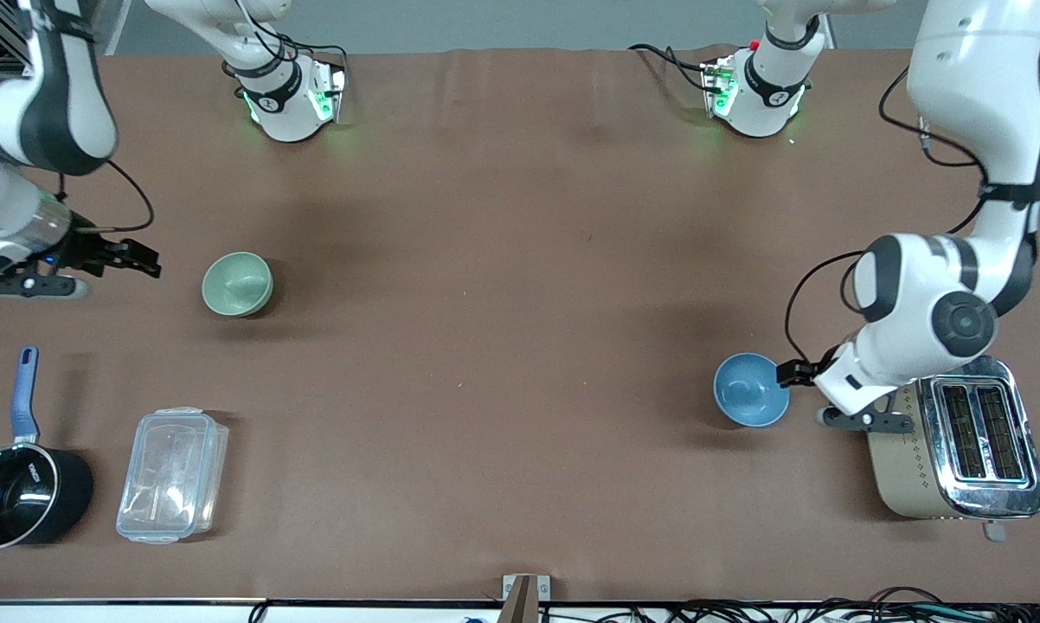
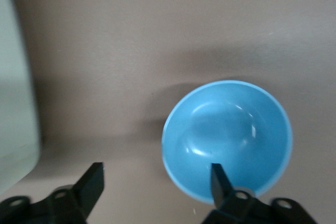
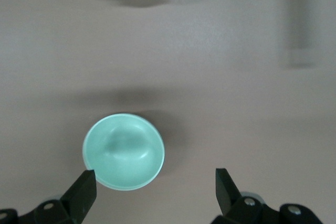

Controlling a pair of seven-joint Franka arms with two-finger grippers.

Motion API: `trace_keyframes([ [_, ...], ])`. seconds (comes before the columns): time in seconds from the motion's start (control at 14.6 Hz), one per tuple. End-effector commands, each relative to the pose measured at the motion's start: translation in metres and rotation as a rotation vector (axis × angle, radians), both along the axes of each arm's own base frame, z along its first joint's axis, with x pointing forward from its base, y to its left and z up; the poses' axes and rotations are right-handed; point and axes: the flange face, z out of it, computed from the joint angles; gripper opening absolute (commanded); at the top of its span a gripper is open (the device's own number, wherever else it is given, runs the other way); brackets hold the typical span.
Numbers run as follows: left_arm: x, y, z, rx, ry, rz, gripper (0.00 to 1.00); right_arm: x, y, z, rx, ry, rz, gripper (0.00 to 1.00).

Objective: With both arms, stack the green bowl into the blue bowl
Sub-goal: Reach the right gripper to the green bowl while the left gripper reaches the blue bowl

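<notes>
My right gripper pinches the green bowl by its thin rim next, since the green bowl's round body spreads too wide for the fingers.
The green bowl sits upright on the brown table toward the right arm's end. The blue bowl sits upright toward the left arm's end, nearer to the front camera than the green bowl. My right gripper is open and empty, high over the green bowl. In the right wrist view the green bowl lies by one finger of the gripper. My left gripper is open and empty at the blue bowl's rim. In the left wrist view one fingertip is over the blue bowl, and the gripper straddles its rim.
A toaster stands close beside the blue bowl, under the left arm's wrist. A black saucepan with a blue handle and a clear plastic container lie nearer to the front camera than the green bowl.
</notes>
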Motion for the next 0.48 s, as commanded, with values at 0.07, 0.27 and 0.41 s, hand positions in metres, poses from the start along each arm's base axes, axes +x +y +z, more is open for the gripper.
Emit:
trace_keyframes([
  [0.07,0.001,-0.001,-0.027,-0.013,0.006,0.002,0.73,-0.034,0.004,-0.085,-0.003,-0.025,0.012,1.00],
  [0.27,0.001,0.000,-0.044,-0.014,0.020,-0.012,0.44,-0.046,0.005,-0.147,-0.012,-0.040,0.011,1.00],
  [0.41,0.001,-0.001,-0.051,-0.017,0.022,-0.008,0.16,-0.048,0.004,-0.166,-0.014,-0.040,0.007,0.99],
])
